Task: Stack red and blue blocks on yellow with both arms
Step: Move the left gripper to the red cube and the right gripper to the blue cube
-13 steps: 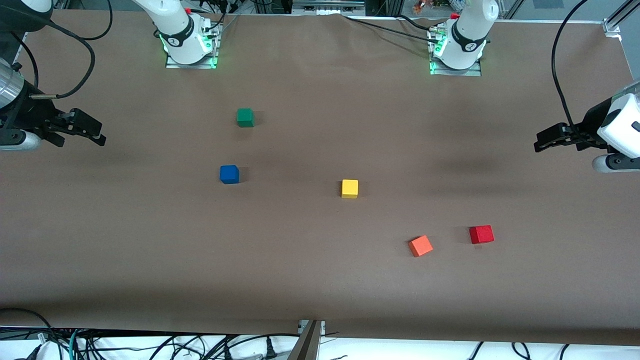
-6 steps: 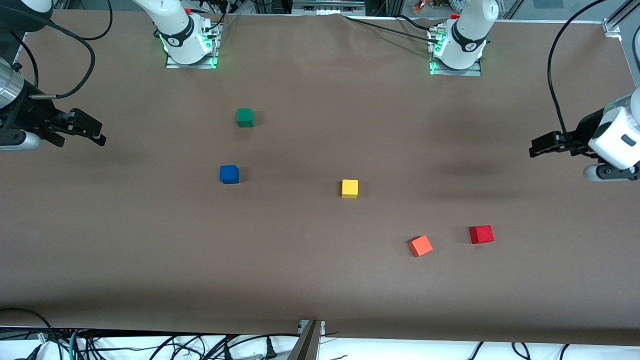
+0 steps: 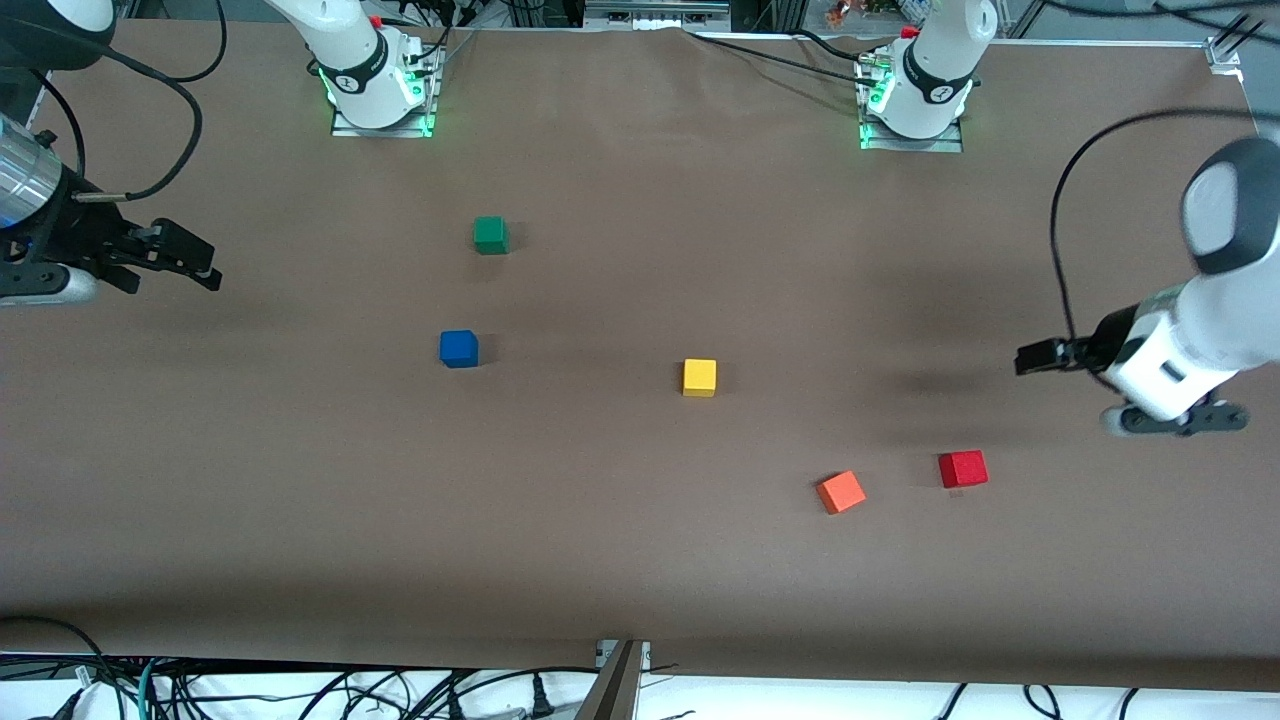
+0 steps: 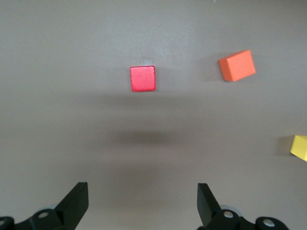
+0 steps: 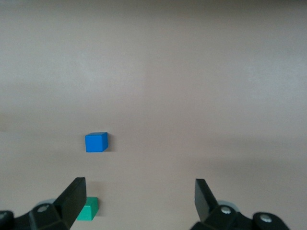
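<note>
I will next grab the red cube (image 3: pixel 963 469) by its opposite sides with my left gripper, to stack the red cube on the yellow cube.
The red cube (image 3: pixel 963 469) lies on the brown table near the left arm's end; it also shows in the left wrist view (image 4: pixel 143 78). The blue cube (image 3: pixel 458 348) lies toward the right arm's end and shows in the right wrist view (image 5: pixel 96 142). The yellow cube (image 3: pixel 699 377) sits mid-table, between them; its edge shows in the left wrist view (image 4: pixel 300 147). My left gripper (image 3: pixel 1030 358) is open and empty, up in the air over bare table beside the red cube; its jaws stand wide (image 4: pixel 143 201). My right gripper (image 3: pixel 205 272) is open and empty, over bare table (image 5: pixel 139 199).
An orange-red cube (image 3: pixel 841 491) lies beside the red one, toward mid-table. A green cube (image 3: pixel 490 234) lies farther from the front camera than the blue one. Both arm bases (image 3: pixel 375 85) stand along the table's back edge. Cables hang over the front edge.
My left arm has swung down and inward, bringing its gripper toward the red cube. My right gripper has shifted slightly inward. No cube has moved.
</note>
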